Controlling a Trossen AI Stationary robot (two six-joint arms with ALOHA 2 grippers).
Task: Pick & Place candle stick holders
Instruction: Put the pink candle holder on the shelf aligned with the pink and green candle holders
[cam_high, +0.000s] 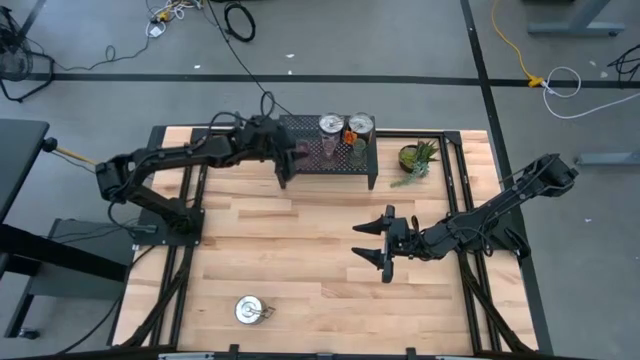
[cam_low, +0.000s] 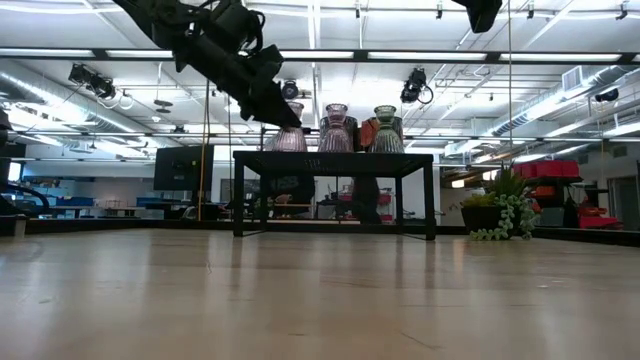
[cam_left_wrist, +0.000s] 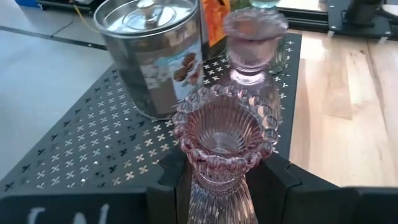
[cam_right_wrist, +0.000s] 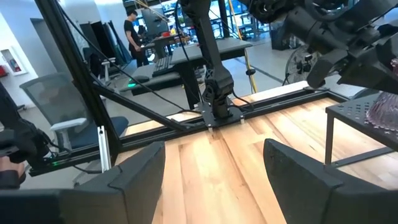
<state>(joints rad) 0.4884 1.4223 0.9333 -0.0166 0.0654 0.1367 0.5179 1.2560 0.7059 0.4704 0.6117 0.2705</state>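
Observation:
The left gripper needs to let go of the held pink holder (cam_high: 300, 150) now, because the holder is upright over the rack's mesh top (cam_high: 308, 165) and would stay standing.
My left gripper (cam_high: 288, 158) is shut on a pinkish glass candle stick holder (cam_left_wrist: 221, 134) over the left end of the black mesh rack (cam_high: 325, 160). On the rack stand two silver lidded canisters (cam_high: 330, 124) (cam_high: 360, 124) with an orange part (cam_high: 349, 135) between them. A second pinkish glass holder (cam_left_wrist: 252, 43) and an olive-green one (cam_high: 358, 150) stand there too. Another silver lidded canister (cam_high: 250, 310) lies on the table near the front edge. My right gripper (cam_high: 385, 250) hangs open over the table's right half, touching nothing. My left gripper pinches the pinkish holder's narrow body (cam_left_wrist: 214, 186), below its beaded rim, between the two fingers (cam_left_wrist: 168, 186). The fingers come from the table's left, slanting down. The holder stands upright with its mouth up. Its foot rests on the rack.
A spiky green potted plant (cam_high: 415, 158) stands just right of the rack. Wooden table (cam_high: 300, 250) lies between the rack and the near edge. Black frame rails run along both sides of the table.

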